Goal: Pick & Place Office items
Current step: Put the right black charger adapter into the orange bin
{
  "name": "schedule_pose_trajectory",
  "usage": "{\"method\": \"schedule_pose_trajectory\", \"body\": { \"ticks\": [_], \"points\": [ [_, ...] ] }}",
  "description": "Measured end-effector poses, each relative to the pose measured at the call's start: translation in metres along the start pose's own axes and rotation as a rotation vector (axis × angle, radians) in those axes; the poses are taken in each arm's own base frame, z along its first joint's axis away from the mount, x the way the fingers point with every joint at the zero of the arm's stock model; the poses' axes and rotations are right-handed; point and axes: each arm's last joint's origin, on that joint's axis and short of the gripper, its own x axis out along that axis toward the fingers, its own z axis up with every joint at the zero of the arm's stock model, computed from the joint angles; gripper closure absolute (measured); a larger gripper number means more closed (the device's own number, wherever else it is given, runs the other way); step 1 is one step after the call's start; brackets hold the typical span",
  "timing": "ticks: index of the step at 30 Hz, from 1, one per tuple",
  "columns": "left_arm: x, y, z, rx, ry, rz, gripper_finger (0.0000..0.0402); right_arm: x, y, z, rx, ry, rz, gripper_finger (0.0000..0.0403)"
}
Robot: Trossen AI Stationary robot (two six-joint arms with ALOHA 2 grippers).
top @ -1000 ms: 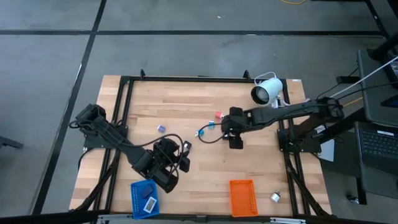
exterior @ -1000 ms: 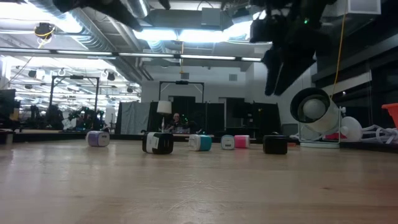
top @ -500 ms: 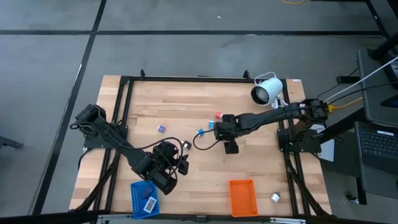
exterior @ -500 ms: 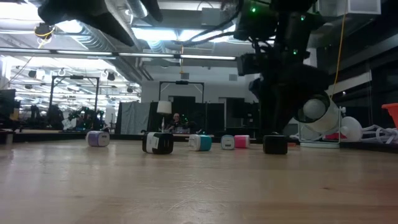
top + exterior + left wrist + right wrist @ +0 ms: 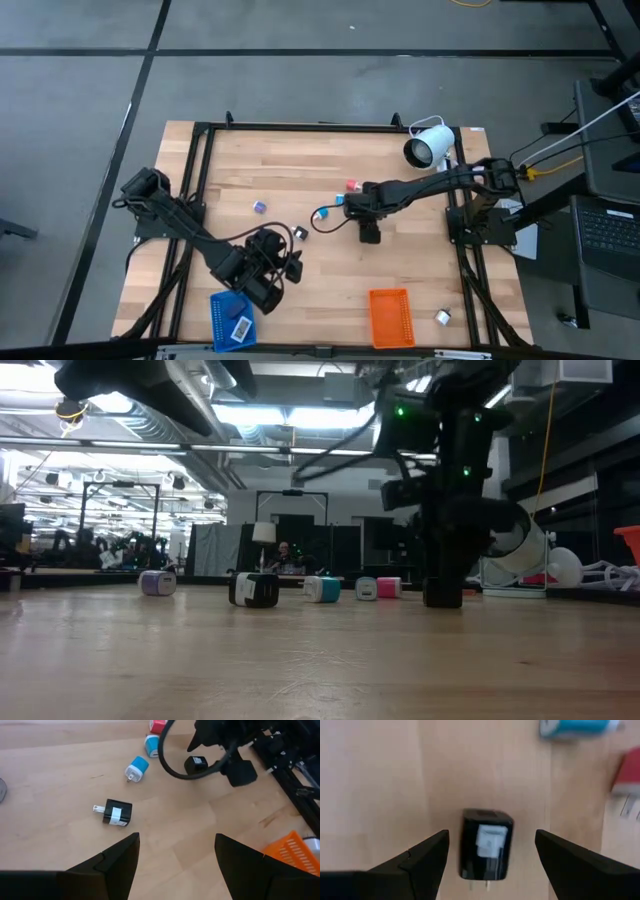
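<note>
My right gripper grabs the cube's sides on either side of the label next, to place the black charger cube into the orange tray (image 5: 390, 318).
A black charger cube with a white label (image 5: 486, 851) lies on the wooden table between the fingers of my right gripper (image 5: 492, 857). That gripper points down, is open, and its fingers stand apart from the cube on either side. In the low view my right gripper (image 5: 443, 575) is down at the cube (image 5: 442, 600). Other office items lie loose in a slanting row: purple (image 5: 259, 207), black-white (image 5: 299, 233), blue (image 5: 323, 213), teal (image 5: 339, 200) and red (image 5: 352, 186). My left gripper (image 5: 288, 262) hovers open near the black-white cube (image 5: 116, 813).
A blue tray (image 5: 230, 318) with an item in it and an orange tray (image 5: 391, 316) sit at the near edge. A white round lamp-like device (image 5: 428, 147) stands at the far right. A small silver piece (image 5: 442, 317) lies beside the orange tray.
My right gripper has come down from high above the table to the black cube, shifting slightly toward the table's left, and now straddles it. The cube and the other items have stayed in place.
</note>
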Motion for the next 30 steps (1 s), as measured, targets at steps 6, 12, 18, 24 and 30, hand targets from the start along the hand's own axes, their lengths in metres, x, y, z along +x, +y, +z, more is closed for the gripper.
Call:
{"method": "schedule_pose_trajectory", "body": {
  "ticks": [6,12,18,24,30],
  "points": [
    [-0.003,0.000,-0.002,0.007,0.004,-0.006,0.0149,0.009,-0.005,-0.009,0.067,0.027,0.015,0.0143],
    [-0.002,0.000,-0.002,0.009,0.004,-0.006,0.0149,0.009,-0.005,-0.005,0.118,-0.012,0.035,0.0251],
    [-0.002,0.001,-0.002,0.020,0.003,-0.001,0.0149,0.009,-0.001,-0.002,0.148,-0.031,0.155,0.0254],
    [-0.003,0.002,-0.002,0.028,-0.004,0.003,0.0149,-0.005,0.005,0.001,0.172,-0.070,0.363,0.0254],
    [-0.004,0.002,-0.002,0.026,-0.017,-0.002,0.0149,-0.049,0.012,0.007,0.186,-0.229,0.634,0.0254]
  ]
}}
